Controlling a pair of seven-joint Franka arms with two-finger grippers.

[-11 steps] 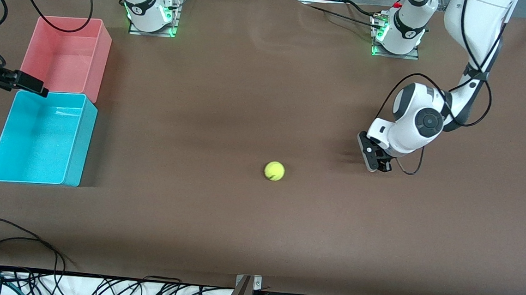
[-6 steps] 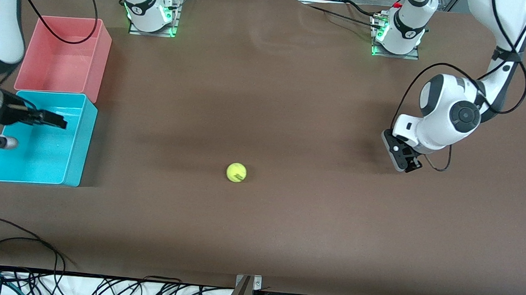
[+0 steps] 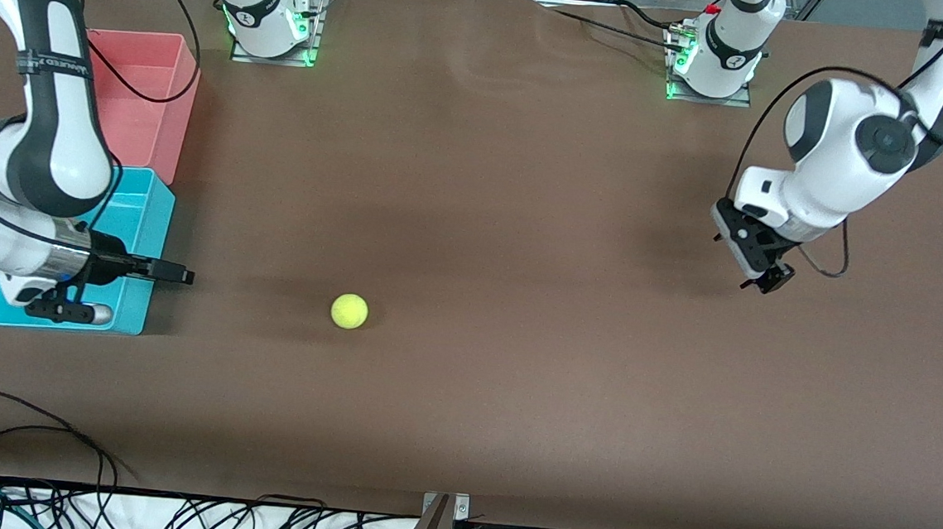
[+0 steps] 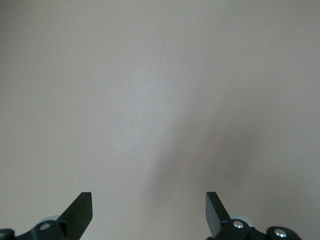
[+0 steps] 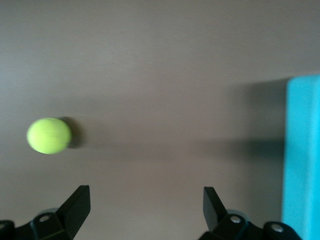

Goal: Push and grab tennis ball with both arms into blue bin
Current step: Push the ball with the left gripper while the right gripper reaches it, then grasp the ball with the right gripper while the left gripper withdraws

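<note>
The right gripper grabs the ball's sides next, to bring the tennis ball into the blue bin.
The tennis ball lies on the brown table, a short way from the blue bin toward the table's middle. My right gripper reaches out past the bin's wall, well above the table and pointing down, with the ball off to one side. In the right wrist view this gripper is open and empty, with the ball ahead and off to one side and the bin's wall at the edge. My left gripper hangs over bare table at the left arm's end. The left wrist view shows it open with nothing between its fingers.
A pink bin stands beside the blue one, farther from the front camera. The right arm's forearm crosses over both bins. Loose cables lie along the table's front edge.
The ball has rolled toward the blue bin. The right arm has swung in over the bin, its gripper coming out toward the ball. The left gripper has drawn back toward its own end.
</note>
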